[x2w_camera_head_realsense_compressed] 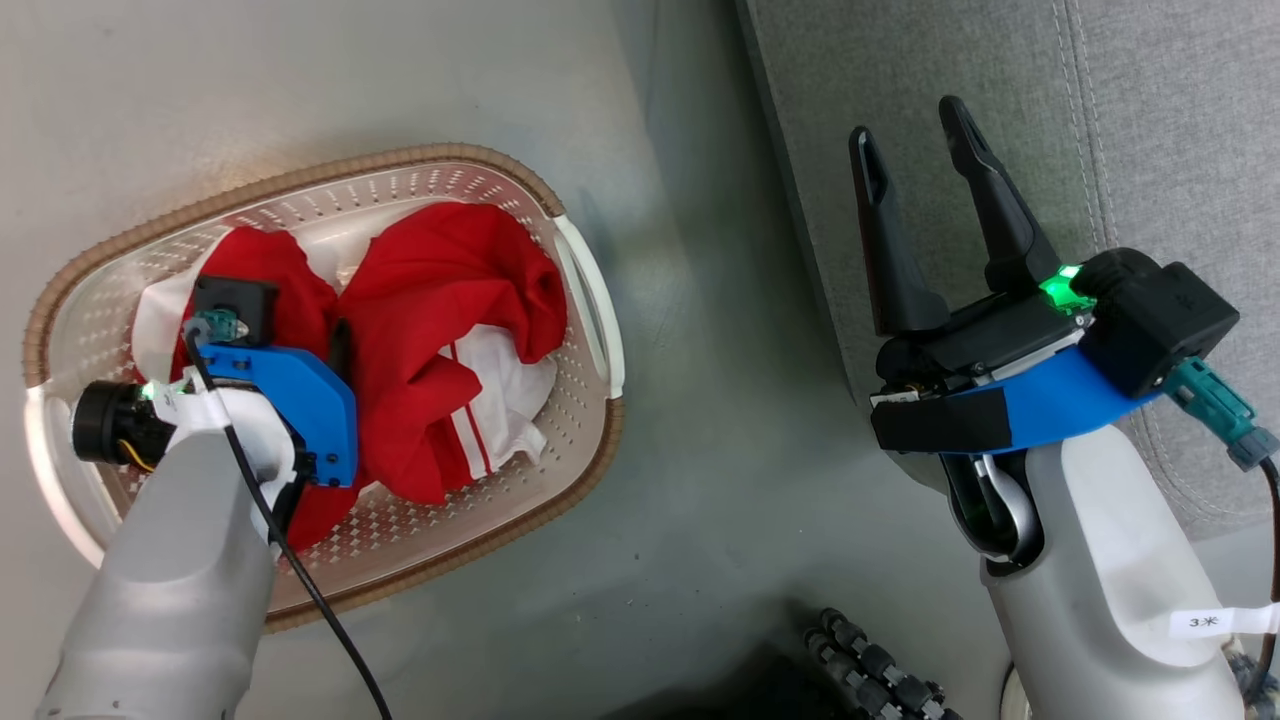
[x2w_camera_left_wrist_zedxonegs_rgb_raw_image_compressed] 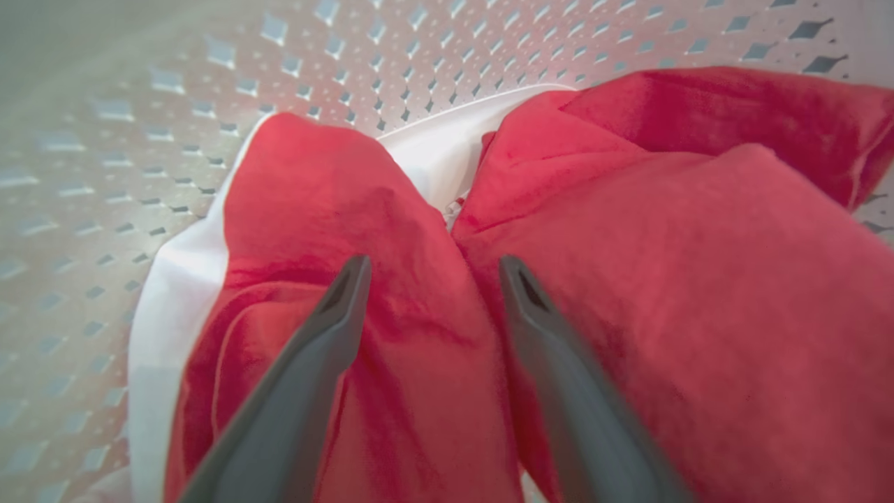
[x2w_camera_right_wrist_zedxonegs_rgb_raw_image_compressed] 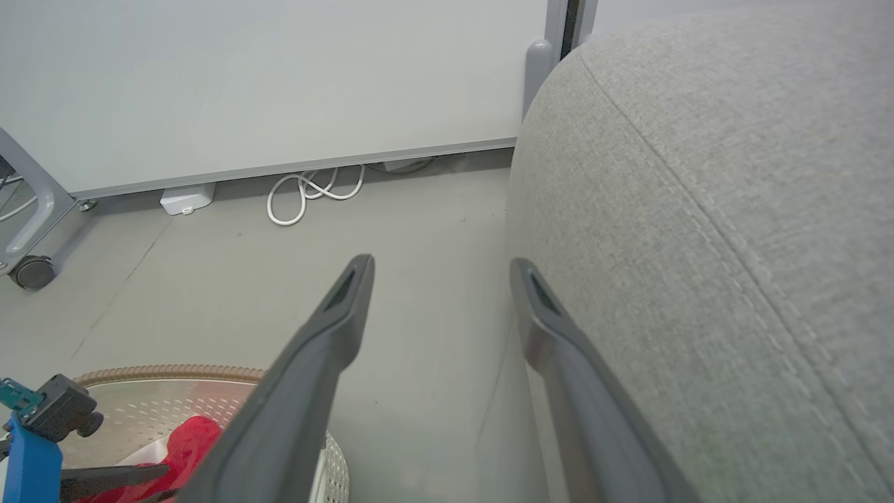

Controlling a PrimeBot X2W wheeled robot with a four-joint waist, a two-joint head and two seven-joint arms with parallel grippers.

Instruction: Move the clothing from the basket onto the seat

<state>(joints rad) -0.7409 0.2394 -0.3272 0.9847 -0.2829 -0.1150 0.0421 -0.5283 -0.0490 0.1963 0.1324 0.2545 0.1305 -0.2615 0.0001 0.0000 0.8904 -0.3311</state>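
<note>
My left gripper will next pinch the red garment's top, its bunched top fold [x2w_camera_left_wrist_zedxonegs_rgb_raw_image_compressed: 431,306], which stands up; the rest slumps slack against the basket's side.
The cream perforated basket [x2w_camera_head_realsense_compressed: 300,180] stands on the floor at the left, holding two crumpled red garments with white trim: one on the left [x2w_camera_head_realsense_compressed: 265,260], one on the right [x2w_camera_head_realsense_compressed: 440,290]. My left arm reaches down into the basket. In the left wrist view my left gripper [x2w_camera_left_wrist_zedxonegs_rgb_raw_image_compressed: 433,264] is open, its fingers astride a red fold [x2w_camera_left_wrist_zedxonegs_rgb_raw_image_compressed: 412,230] where the two garments meet, with the basket wall [x2w_camera_left_wrist_zedxonegs_rgb_raw_image_compressed: 140,140] behind. My right gripper [x2w_camera_head_realsense_compressed: 906,120] is open and holds nothing, at the left edge of the light-grey seat [x2w_camera_head_realsense_compressed: 1150,120], whose seam shows [x2w_camera_right_wrist_zedxonegs_rgb_raw_image_compressed: 733,209].
Grey floor lies between basket and seat. A dark ribbed object [x2w_camera_head_realsense_compressed: 880,670] sits at the bottom of the head view. In the right wrist view, a white cable [x2w_camera_right_wrist_zedxonegs_rgb_raw_image_compressed: 307,192] and a caster wheel [x2w_camera_right_wrist_zedxonegs_rgb_raw_image_compressed: 31,271] lie by a pale wall panel; the basket rim [x2w_camera_right_wrist_zedxonegs_rgb_raw_image_compressed: 167,370] shows lower left.
</note>
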